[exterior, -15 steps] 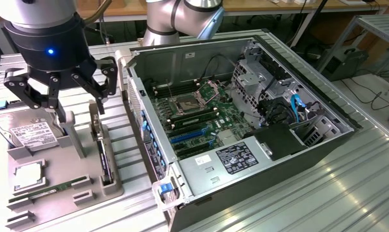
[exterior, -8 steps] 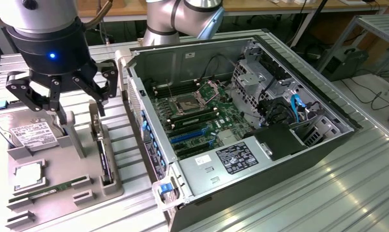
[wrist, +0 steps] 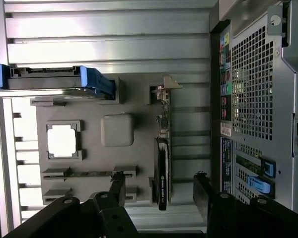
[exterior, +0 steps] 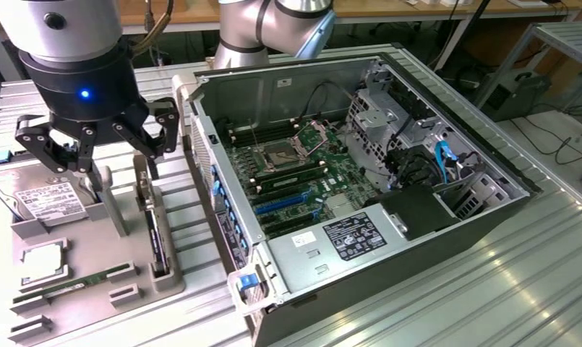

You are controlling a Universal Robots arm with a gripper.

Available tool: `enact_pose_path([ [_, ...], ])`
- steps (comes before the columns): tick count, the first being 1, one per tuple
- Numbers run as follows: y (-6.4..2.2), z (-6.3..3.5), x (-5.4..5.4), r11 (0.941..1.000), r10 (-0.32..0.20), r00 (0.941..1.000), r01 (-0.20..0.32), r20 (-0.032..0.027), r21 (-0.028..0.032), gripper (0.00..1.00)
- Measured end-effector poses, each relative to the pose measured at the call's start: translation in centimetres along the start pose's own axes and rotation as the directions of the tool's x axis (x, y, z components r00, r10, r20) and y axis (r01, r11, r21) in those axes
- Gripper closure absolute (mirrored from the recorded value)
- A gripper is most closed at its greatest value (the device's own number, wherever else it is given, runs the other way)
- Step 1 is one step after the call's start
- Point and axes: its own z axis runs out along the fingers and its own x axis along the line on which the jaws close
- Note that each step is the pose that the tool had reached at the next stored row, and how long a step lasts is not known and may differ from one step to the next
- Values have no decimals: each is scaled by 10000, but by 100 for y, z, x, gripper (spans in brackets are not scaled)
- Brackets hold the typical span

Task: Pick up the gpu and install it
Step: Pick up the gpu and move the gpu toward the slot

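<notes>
The gripper should next grab the GPU by its flat-sided black cooler end (exterior: 157, 235) to pick it up, since parts stick out from the board near the bracket.
The gpu (exterior: 154, 230) stands on its long edge in a slot of the grey parts tray (exterior: 90, 242), its pale metal bracket at the far end. My gripper (exterior: 123, 181) hangs just above it, open, one finger on each side of the card and nothing held. From the wrist view the gpu (wrist: 161, 166) appears edge-on as a thin black strip, and it lies between my two black fingertips (wrist: 118, 184); the gripper (wrist: 160, 191) is centred over the card's near end. The open computer case (exterior: 368, 181) lies beside the tray, with its motherboard and blue expansion slots (exterior: 283, 204) exposed.
On the tray also sit a silver hard drive (exterior: 42, 199) in a blue-ended holder (wrist: 49, 82), a square processor chip (exterior: 42, 260) and a narrow green RAM stick (exterior: 79, 282). The case's perforated rear wall (wrist: 258, 94) stands close beside the tray. Ribbed metal table underneath.
</notes>
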Motion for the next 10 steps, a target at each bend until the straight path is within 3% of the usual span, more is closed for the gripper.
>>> enact_pose_path([
  [3,0,36,-6,10000,1,10000,-1,-36,1,34],
  [10,0,145,-7,10000,0,10000,0,-54,2,34],
])
